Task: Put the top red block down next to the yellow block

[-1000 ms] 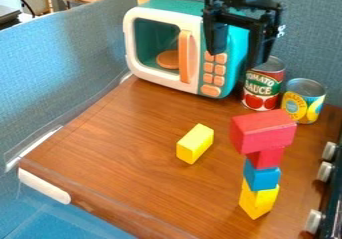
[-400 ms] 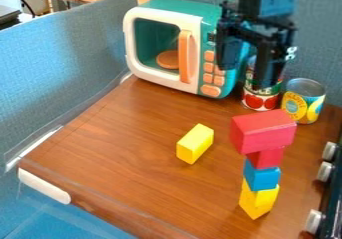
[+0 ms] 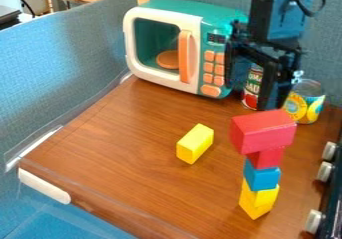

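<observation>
The long sides of the top red block [image 3: 262, 130] should be grabbed by my gripper next, so that I can put the block down beside the yellow block.
My gripper [image 3: 252, 97] hangs open just above and behind the stack at the right, its two fingers apart with nothing between them. The large top red block [image 3: 262, 130] lies crosswise on a smaller red block [image 3: 266, 157]. Below these come a blue block [image 3: 261, 175] and a yellow base [image 3: 258, 201] on the wooden surface. To the left of the stack, a separate yellow block [image 3: 195, 143] lies on the surface by itself.
A toy microwave [image 3: 175, 48] stands at the back. A tomato sauce can [image 3: 251, 86] and a yellow-labelled can [image 3: 305, 102] are behind the stack, partly covered by the gripper. Stove knobs [image 3: 324, 171] line the right edge.
The gripper has come down and to the right, from in front of the microwave's right side toward the stack. The blocks have stayed where they were.
</observation>
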`<state>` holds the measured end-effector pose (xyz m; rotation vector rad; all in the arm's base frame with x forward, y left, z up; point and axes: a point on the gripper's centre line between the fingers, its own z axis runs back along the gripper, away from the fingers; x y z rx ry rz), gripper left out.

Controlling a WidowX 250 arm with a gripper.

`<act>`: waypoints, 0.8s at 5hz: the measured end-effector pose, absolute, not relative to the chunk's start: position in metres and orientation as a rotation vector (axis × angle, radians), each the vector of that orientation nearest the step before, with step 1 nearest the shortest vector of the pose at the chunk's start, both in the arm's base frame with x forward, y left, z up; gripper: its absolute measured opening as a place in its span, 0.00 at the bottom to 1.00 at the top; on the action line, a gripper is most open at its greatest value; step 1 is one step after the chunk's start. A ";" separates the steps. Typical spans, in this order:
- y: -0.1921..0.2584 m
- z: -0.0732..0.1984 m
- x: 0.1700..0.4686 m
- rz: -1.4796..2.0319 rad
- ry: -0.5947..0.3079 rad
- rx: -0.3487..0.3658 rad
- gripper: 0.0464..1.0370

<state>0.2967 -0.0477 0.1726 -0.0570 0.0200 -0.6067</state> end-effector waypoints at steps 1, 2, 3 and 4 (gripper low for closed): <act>-0.055 0.168 0.293 -0.645 0.032 -0.070 0.96; -0.060 0.162 0.289 -0.660 0.045 -0.064 0.96; -0.060 0.159 0.288 -0.663 0.050 -0.047 0.96; -0.063 0.142 0.293 -0.650 0.094 -0.019 0.96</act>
